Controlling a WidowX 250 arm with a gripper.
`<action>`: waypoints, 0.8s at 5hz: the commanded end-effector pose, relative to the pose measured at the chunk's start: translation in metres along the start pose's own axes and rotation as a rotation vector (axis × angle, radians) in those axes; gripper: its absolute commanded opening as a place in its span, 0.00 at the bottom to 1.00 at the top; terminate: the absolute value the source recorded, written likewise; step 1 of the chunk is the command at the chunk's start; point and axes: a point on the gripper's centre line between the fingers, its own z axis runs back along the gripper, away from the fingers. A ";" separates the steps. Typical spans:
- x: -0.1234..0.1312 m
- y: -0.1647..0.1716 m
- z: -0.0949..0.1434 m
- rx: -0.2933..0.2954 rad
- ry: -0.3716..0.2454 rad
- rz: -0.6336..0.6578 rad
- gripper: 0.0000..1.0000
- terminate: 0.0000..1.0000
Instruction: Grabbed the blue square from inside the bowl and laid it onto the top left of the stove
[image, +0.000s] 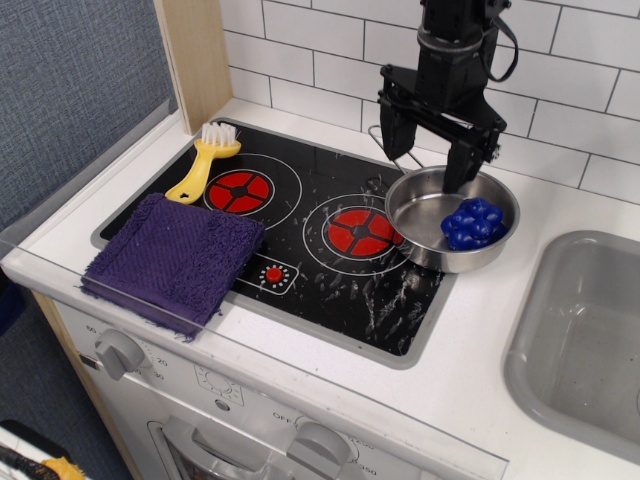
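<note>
I need to get the blue bumpy toy out of the metal pan and onto the stove, so my gripper should next grab the blue toy by its bumpy body.
The blue square, a deep-blue bumpy lump, lies inside the bowl, a shiny steel pan at the right edge of the stove. It rests against the pan's right side. The pan's wire handle points back toward the wall. My black gripper hangs open and empty just above the pan's back-left rim, apart from the blue lump. One finger points down over the rim. The stove's top left, by the left red burner, holds a brush.
A yellow brush lies at the stove's top-left corner. A purple cloth covers the front-left corner. The right red burner is beside the pan. A grey sink basin is at the right. White tiled wall stands behind.
</note>
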 end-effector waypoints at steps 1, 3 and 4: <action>0.006 -0.030 0.034 0.002 -0.091 -0.078 1.00 0.00; 0.008 -0.045 0.008 0.002 -0.031 -0.108 1.00 0.00; 0.005 -0.041 -0.015 0.020 0.027 -0.104 1.00 0.00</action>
